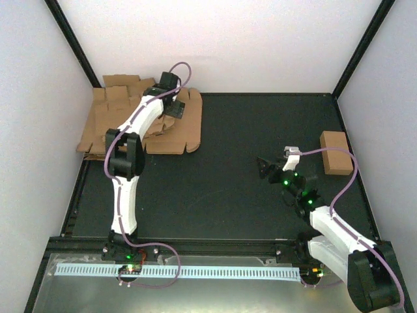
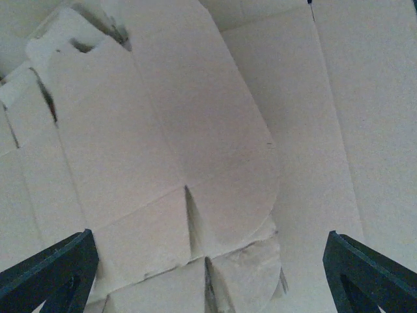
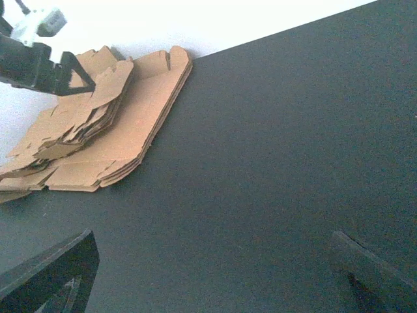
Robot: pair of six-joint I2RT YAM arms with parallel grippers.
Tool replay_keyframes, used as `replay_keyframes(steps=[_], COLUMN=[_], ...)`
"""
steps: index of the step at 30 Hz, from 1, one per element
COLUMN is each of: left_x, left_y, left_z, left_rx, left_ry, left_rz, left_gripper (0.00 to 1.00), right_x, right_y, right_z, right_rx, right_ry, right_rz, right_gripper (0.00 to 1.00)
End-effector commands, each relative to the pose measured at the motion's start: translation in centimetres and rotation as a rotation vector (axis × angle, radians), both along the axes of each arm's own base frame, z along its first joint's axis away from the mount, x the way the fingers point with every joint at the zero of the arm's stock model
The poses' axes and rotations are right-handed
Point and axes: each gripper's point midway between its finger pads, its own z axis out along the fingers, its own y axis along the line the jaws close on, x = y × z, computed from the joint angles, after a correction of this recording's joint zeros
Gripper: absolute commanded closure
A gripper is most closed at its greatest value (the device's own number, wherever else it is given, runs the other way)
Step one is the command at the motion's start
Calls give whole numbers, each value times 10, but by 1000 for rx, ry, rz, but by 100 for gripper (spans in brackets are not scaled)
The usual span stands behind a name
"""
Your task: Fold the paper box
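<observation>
The top blank's other panels should stay free to lay flat for folding, so my left gripper needs to grab the blank next by its rounded flap along the blank's outer edge (image 2: pixel 254 168).
A thick heap of flat brown cardboard blanks (image 1: pixel 130 120) lies at the back left of the dark table (image 1: pixel 228 189). The paper box shows as a separate piece. My left gripper (image 1: pixel 171 107) hovers low over the heap's right part, open. In the left wrist view its dark fingers (image 2: pixel 58 270) stand wide apart, and a top blank with a rounded flap (image 2: pixel 195 130) lies between them, ungripped. My right gripper (image 1: pixel 264 167) hangs open over the table's right middle, empty. The right wrist view shows bare table between the right gripper's (image 3: pixel 212 244) fingertips and the heap (image 3: pixel 98 130) far off.
The smooth, closed brown paper box (image 1: pixel 335 152) sits near the right edge of the table. White walls enclose the back and sides. A black rail (image 1: pixel 195 246) and a white perforated strip (image 1: pixel 176 270) run along the near edge by the arm bases.
</observation>
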Motion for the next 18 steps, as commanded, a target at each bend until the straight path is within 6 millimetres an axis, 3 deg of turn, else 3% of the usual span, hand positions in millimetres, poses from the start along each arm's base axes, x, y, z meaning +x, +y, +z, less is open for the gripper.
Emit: replay_keyframes(steps=[1, 12, 18], left_x=[7, 41, 56], left_y=[-7, 1, 11], left_z=[-20, -41, -32], left_rx=[102, 246, 321], left_ry=[41, -17, -97], left_rz=[-43, -13, 31], left_gripper=[2, 1, 6], right_x=[3, 4, 5], right_y=[0, -3, -3], right_z=[5, 3, 2], right_rx=[1, -10, -13], right_ry=[-27, -25, -20], right_rz=[-9, -21, -26], right_gripper=[1, 1, 0])
